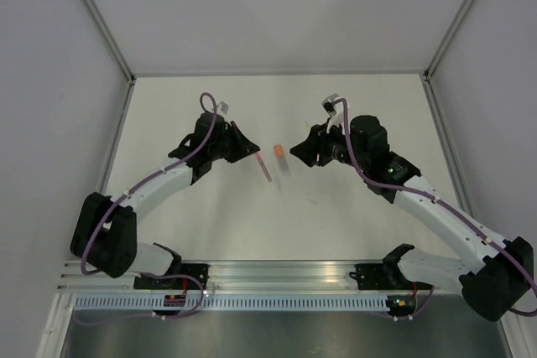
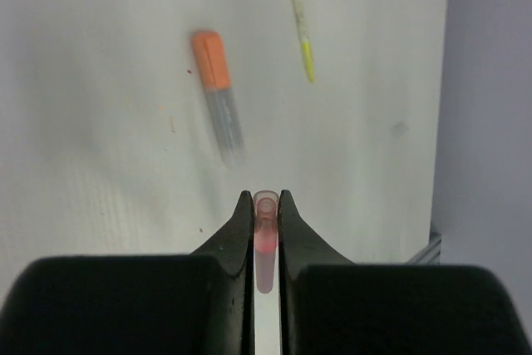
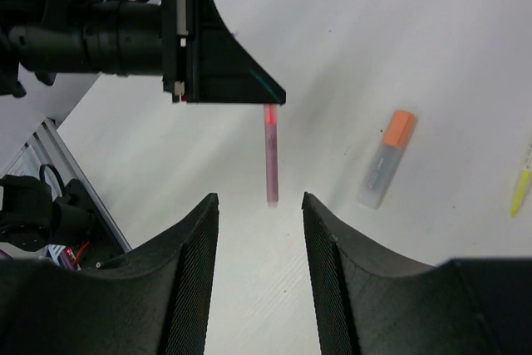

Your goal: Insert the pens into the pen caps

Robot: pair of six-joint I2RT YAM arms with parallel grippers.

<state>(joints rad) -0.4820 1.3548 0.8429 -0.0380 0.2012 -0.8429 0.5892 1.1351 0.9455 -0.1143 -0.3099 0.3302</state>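
My left gripper needs to stay closed on the pen for now and should first lower about 9 cm and move about 4 cm outward. The pen is hanging above the empty table, so it would drop from too high if I opened now.
My left gripper (image 1: 250, 149) is shut on a thin translucent pink pen (image 1: 263, 168), which sticks out past its fingertips toward the near side. In the left wrist view the pen (image 2: 265, 215) shows end-on between the closed jaws. A stubby cap piece with a bright orange end and clear grey body (image 1: 281, 158) lies flat on the table, between the two grippers. My right gripper (image 3: 258, 202) is open and empty, facing the pink pen (image 3: 270, 155) and the left gripper (image 3: 224, 64). A pale yellow pen (image 2: 300, 18) lies beyond the cap; its tip (image 3: 520, 190) shows at the right wrist view's edge.
White table (image 1: 277, 224) with white walls at the back and sides. A metal rail (image 1: 277, 272) runs along the near edge by the arm bases. A purple cable (image 1: 151, 178) runs along the left arm.
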